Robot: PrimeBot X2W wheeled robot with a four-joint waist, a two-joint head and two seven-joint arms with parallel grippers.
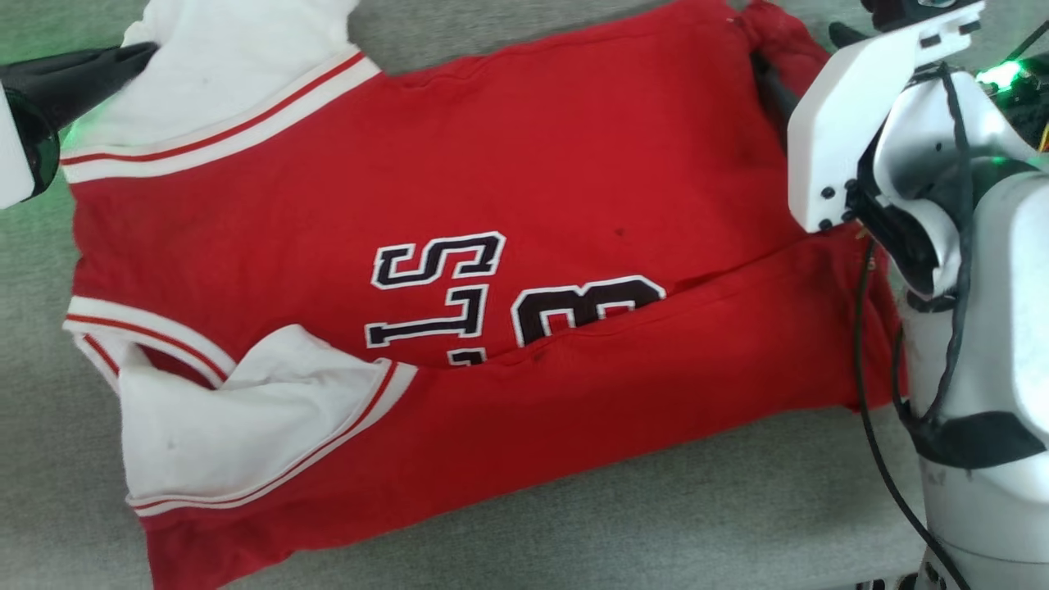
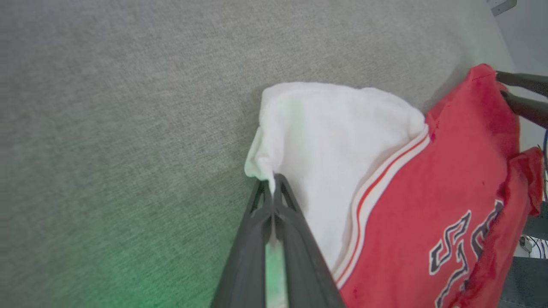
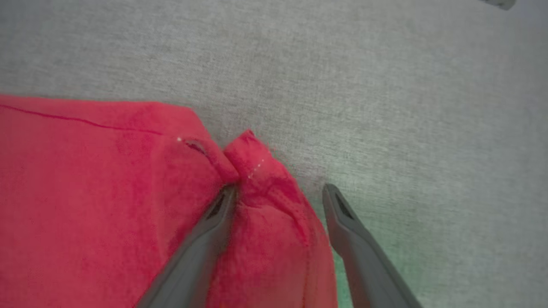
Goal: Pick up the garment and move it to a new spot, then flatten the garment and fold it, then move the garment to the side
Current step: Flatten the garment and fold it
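The red shirt has a bunched hem corner (image 3: 272,190). My right gripper will pinch the shirt there next, to fold it over its lettering.
The garment (image 1: 459,188), a red shirt with white sleeves, striped trim and black-and-white lettering, lies spread on the grey cloth surface (image 1: 737,516), its near long edge folded over the print. In the left wrist view my left gripper (image 2: 272,182) is shut on the edge of the far white sleeve (image 2: 325,141); in the head view its dark fingers (image 1: 98,70) reach that sleeve at the upper left. My right gripper (image 3: 278,192) stands open, its fingers straddling a bunched red corner (image 3: 261,171) of the garment. The right arm (image 1: 885,123) is just beside that corner in the head view.
Grey fabric surface (image 2: 128,107) stretches all around the garment, with free room beyond the sleeve and beyond the red corner (image 3: 406,107). A black cable (image 1: 869,426) hangs along the right arm. The right gripper's fingers (image 2: 522,92) also show at the far edge in the left wrist view.
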